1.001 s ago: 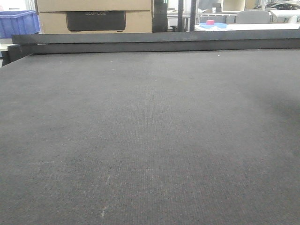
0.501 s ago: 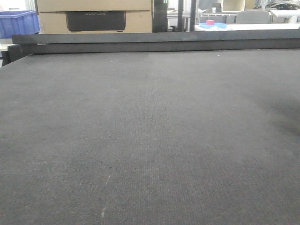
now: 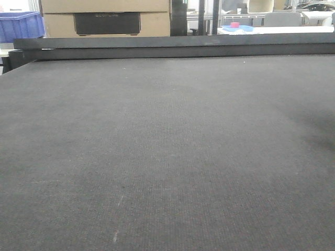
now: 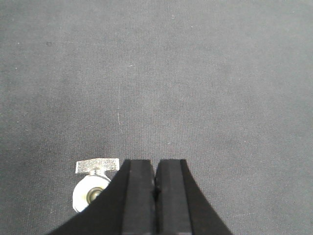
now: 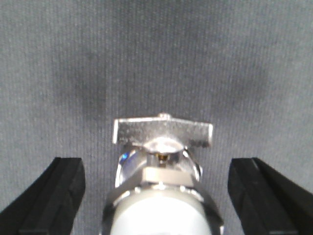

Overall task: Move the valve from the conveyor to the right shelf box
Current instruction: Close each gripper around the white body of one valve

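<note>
I will next grab the valve with my right gripper by its round white-ringed end [image 5: 160,213]. That leaves the valve's flat T-handle [image 5: 163,131] free on the way to the shelf box.
The conveyor [image 3: 167,146] is a wide dark grey woven belt that fills the front view; neither the valve nor a gripper shows there. In the right wrist view a shiny metal valve [image 5: 161,196] with a flat T-handle [image 5: 163,131] lies on the belt [image 5: 146,49], centred between the fingers [image 5: 58,191] of my open right gripper [image 5: 157,169]; neither finger touches it. In the left wrist view my left gripper [image 4: 155,169] is shut with nothing in it, just right of a silver valve [image 4: 90,188] lying on the belt [image 4: 195,73]. The right shelf box is out of view.
A dark rail [image 3: 172,46] runs along the belt's far edge. Behind it stand a cardboard box [image 3: 104,18], a blue crate [image 3: 20,25] at the far left and a blue tray [image 3: 237,27] holding a red item at the back right.
</note>
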`<state>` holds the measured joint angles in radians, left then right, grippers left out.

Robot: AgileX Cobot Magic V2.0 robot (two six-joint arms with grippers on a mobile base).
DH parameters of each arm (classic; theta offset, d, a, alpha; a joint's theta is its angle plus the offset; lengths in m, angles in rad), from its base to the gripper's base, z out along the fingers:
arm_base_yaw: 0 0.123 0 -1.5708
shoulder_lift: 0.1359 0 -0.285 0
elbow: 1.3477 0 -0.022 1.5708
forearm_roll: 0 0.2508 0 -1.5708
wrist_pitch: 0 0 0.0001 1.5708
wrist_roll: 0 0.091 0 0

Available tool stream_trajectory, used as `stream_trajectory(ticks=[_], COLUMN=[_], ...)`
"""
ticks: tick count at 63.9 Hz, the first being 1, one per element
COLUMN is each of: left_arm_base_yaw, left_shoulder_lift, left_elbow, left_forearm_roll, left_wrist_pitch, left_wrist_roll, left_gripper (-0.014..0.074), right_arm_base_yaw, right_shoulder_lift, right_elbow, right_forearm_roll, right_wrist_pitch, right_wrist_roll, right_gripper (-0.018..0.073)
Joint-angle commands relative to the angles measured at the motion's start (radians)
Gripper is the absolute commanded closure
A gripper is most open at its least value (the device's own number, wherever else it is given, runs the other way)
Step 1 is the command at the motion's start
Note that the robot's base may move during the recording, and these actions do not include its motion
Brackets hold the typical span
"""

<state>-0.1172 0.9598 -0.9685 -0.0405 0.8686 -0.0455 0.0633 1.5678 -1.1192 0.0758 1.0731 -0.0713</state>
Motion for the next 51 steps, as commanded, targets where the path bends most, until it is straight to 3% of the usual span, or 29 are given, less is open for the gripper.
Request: stream_trajectory(ticks=[1, 26, 32, 38, 43, 51], left_arm_base_yaw=[0.002, 0.002, 0.002, 0.002, 0.014, 0.072], left_shoulder_lift=[0.000, 0.000, 0.000, 0.000, 0.014, 0.064], left_elbow=[-0.010, -0.010, -0.010, -0.010, -0.010, -0.030], left_forearm_roll=[-0.002, -0.002, -0.002, -0.005, -0.005, -0.003], left_wrist_pitch=[-0.018, -0.018, -0.018, -0.002, 0.035, 0.143], left_wrist_roll=[-0.009, -0.009, -0.009, -0.019, -0.091, -0.095], left_gripper=[0.0708, 0.0708, 0.0708, 0.0708, 0.0708, 0.0708], right_arm_base_yaw=[-0.002, -0.002, -0.002, -0.002, -0.002, -0.002], right_shoulder_lift=[-0.002, -0.002, -0.002, -0.002, -0.002, -0.002], right_elbow=[0.002, 0.002, 0.002, 0.002, 0.002, 0.002], right_forearm_roll=[-0.012, -0.012, -0.012, -0.012, -0.012, -0.012], right_wrist_pitch=[0.015, 0.022, 0.024, 0.024, 0.022, 0.020], right_wrist_roll=[-0.006, -0.006, -0.006, -0.006, -0.006, -0.006], right_gripper=[0.0083, 0.0111, 0.0241, 0.0484, 0.0715, 0.0722])
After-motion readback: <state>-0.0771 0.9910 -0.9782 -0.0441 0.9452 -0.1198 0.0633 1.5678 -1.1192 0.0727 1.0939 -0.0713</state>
